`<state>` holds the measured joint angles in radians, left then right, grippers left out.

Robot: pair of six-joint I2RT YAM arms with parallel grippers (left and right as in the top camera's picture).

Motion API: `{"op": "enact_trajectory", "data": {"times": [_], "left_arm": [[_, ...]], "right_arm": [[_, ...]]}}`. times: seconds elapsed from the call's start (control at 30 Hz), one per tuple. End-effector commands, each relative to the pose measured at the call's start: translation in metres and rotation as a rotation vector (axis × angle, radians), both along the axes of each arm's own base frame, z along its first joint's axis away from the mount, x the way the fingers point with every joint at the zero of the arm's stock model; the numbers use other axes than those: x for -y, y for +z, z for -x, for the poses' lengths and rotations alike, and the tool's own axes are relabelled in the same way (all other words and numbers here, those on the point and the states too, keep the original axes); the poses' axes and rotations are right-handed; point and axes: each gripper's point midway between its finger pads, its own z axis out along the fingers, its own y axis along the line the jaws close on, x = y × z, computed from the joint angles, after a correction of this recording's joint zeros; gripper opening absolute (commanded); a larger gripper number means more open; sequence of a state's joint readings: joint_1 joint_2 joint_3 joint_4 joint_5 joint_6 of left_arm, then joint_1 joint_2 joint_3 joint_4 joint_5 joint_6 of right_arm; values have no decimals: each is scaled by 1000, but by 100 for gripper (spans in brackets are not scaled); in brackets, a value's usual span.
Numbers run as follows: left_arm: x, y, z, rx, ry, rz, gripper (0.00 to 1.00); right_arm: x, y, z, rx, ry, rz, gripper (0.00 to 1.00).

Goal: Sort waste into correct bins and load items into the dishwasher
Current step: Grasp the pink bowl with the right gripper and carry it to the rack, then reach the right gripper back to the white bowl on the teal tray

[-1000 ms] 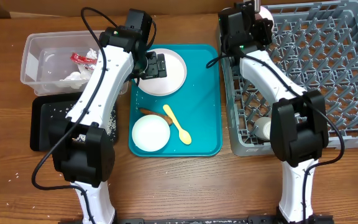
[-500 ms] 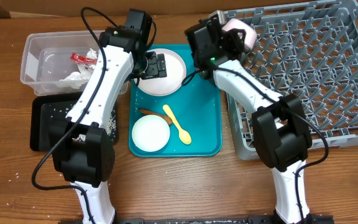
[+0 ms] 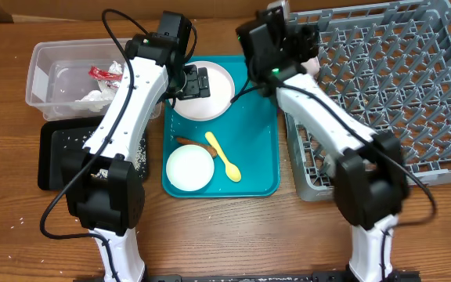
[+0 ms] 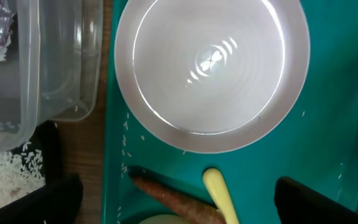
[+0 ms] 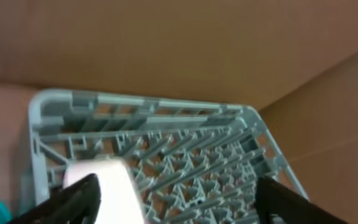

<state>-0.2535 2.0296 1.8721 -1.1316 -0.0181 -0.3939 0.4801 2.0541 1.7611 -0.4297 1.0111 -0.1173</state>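
Observation:
The right gripper takes hold of the white bowl's rim nearest the yellow spoon [image 3: 212, 162] next. That leaves the bowl's base free to go into the dish rack [image 3: 382, 94].
My left gripper [image 3: 196, 81] hangs open over the flat white plate [image 3: 214, 98] on the teal tray; in its wrist view the plate [image 4: 211, 68] fills the top. In front of the plate lie the yellow spoon [image 4: 219, 193] and the orange-brown stick [image 4: 173, 196]. My right gripper [image 3: 297, 45] is at the back-left corner of the grey dish rack [image 3: 382, 94], jaws wide. A pink bowl [image 5: 107, 186] rests on the rack [image 5: 197, 143] beside its left finger [image 5: 73, 199], with part of it between the open fingers. A white bowl [image 3: 189, 168] sits at the tray's front.
The clear tub [image 3: 45, 59] at the left holds a red wrapper [image 3: 104, 74] and white tissue [image 3: 92, 96]. Below it the black tray [image 3: 53, 168] carries loose rice [image 3: 139, 149]. The teal tray [image 3: 257, 141] lies between the arms.
My right gripper swung left with the pink bowl and opened, leaving the bowl at the rack's back-left corner. The rack has turned slightly. The left arm has not moved.

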Motion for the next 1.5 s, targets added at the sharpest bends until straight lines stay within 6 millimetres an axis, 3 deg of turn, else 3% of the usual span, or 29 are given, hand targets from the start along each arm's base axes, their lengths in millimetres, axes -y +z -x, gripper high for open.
{"op": "enact_trajectory", "data": {"times": [0.0,0.03,0.1,0.23,0.4,0.53,0.67,0.83,0.97,1.2,1.3,1.47], "left_arm": [[4,-3,-5,8,-25,22,100],[-8,-2,-7,17,-33,-23,100],[-26,4,-6,6,3,-22,100],[-89,46,-6,35,142,-19,100],[-167,97,4,99,317,-4,100],[-197,98,15,78,367,-7,100],[-229,99,22,82,415,-22,100],[-241,99,25,82,443,-23,100],[-241,99,25,82,443,-23,100],[-241,99,25,82,442,-23,100],[-241,99,25,82,442,-23,100],[-241,99,25,82,442,-23,100]], "right_arm": [[-16,74,23,137,117,-318,100],[-37,79,41,85,214,-516,100],[-58,79,62,-10,314,-650,100],[-104,70,110,-262,548,-841,100],[-128,63,132,-385,656,-934,100],[-136,60,139,-422,681,-954,96],[-147,30,146,-513,629,-945,88],[-151,-21,150,-637,485,-933,82],[-159,-59,168,-767,395,-924,74],[-203,-146,234,-1018,330,-815,56],[-211,-167,251,-1056,307,-797,53],[-220,-187,267,-1069,292,-782,38]]}}
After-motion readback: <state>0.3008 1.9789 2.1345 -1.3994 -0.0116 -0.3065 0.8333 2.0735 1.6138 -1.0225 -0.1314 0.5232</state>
